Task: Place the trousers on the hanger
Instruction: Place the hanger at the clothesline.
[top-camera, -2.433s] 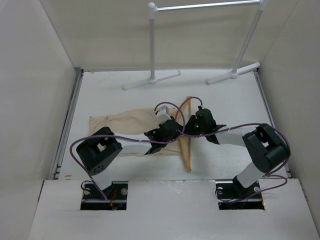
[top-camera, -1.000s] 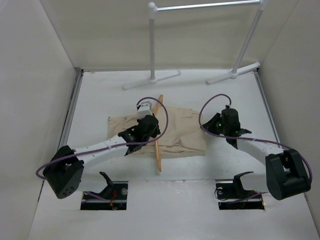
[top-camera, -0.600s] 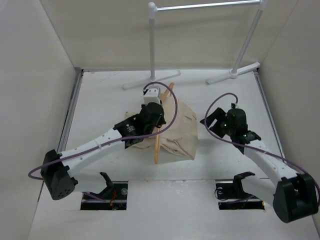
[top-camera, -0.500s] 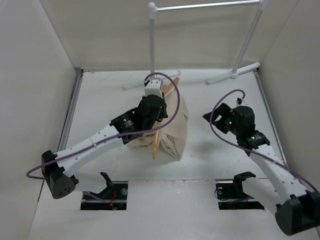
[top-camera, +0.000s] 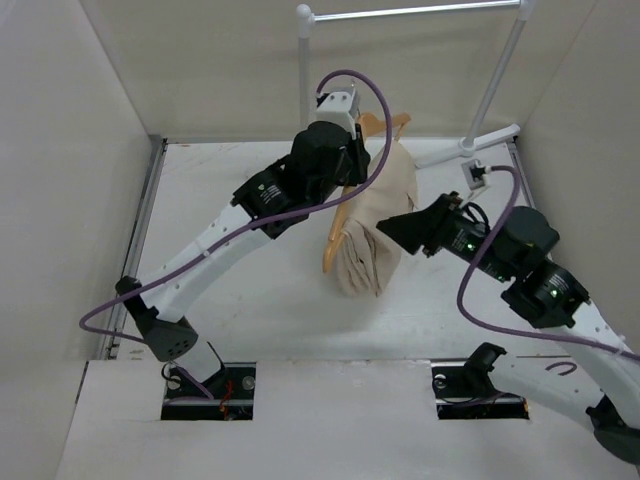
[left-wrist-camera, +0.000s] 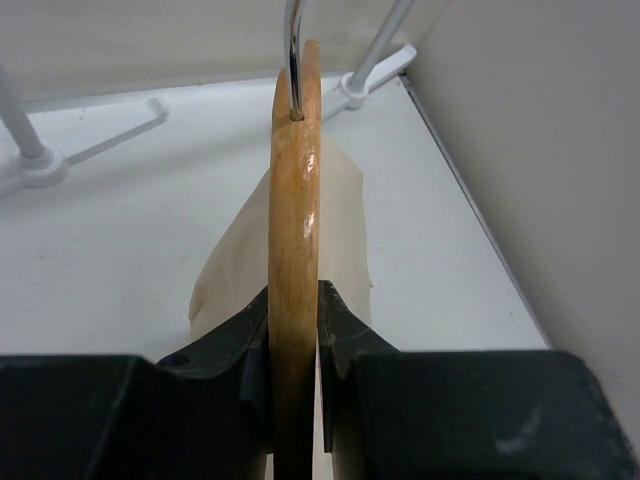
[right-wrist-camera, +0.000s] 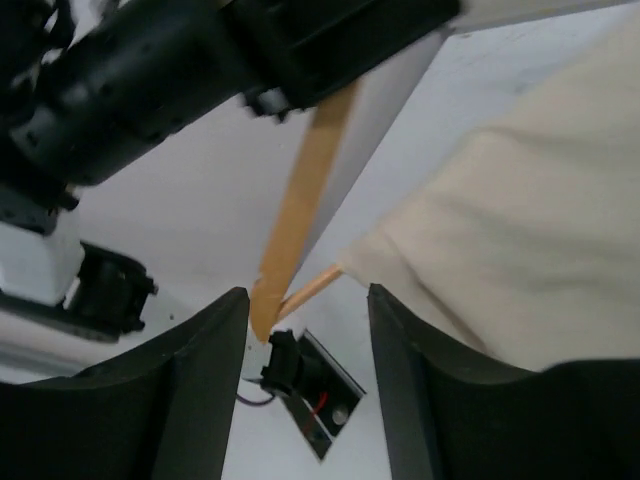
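Note:
Next, my right gripper grabs the hanger's wooden arm near its lower corner (top-camera: 333, 247) (right-wrist-camera: 273, 283), so the hanger's hook stays free to hang on the bar.
The light-wood hanger (top-camera: 334, 246) is held up in the air, tilted, by my left gripper (top-camera: 352, 168), which is shut on its wooden top. In the left wrist view the hanger (left-wrist-camera: 295, 210) runs between the jaws of the left gripper (left-wrist-camera: 295, 330), with its metal hook (left-wrist-camera: 292, 50) ahead. The beige trousers (top-camera: 375, 225) hang folded over the crossbar, and they also show in the left wrist view (left-wrist-camera: 345, 225). My right gripper (top-camera: 388, 227) is open beside the hanging cloth. In the right wrist view, the right gripper (right-wrist-camera: 308, 330) frames the hanger's lower corner (right-wrist-camera: 290, 240), with the trousers (right-wrist-camera: 530, 230) to the right.
The white garment rail (top-camera: 410, 12) stands at the back, with its feet (top-camera: 305, 160) (top-camera: 467, 148) on the white table. Cream walls close in on both sides. The purple cables loop over both arms. The left arm's black links (right-wrist-camera: 150, 80) fill the top of the right wrist view.
The left arm has lifted the hanger off the table, up and toward the back. The trousers, flat before, now hang from the crossbar. The right arm has swung in toward the cloth.

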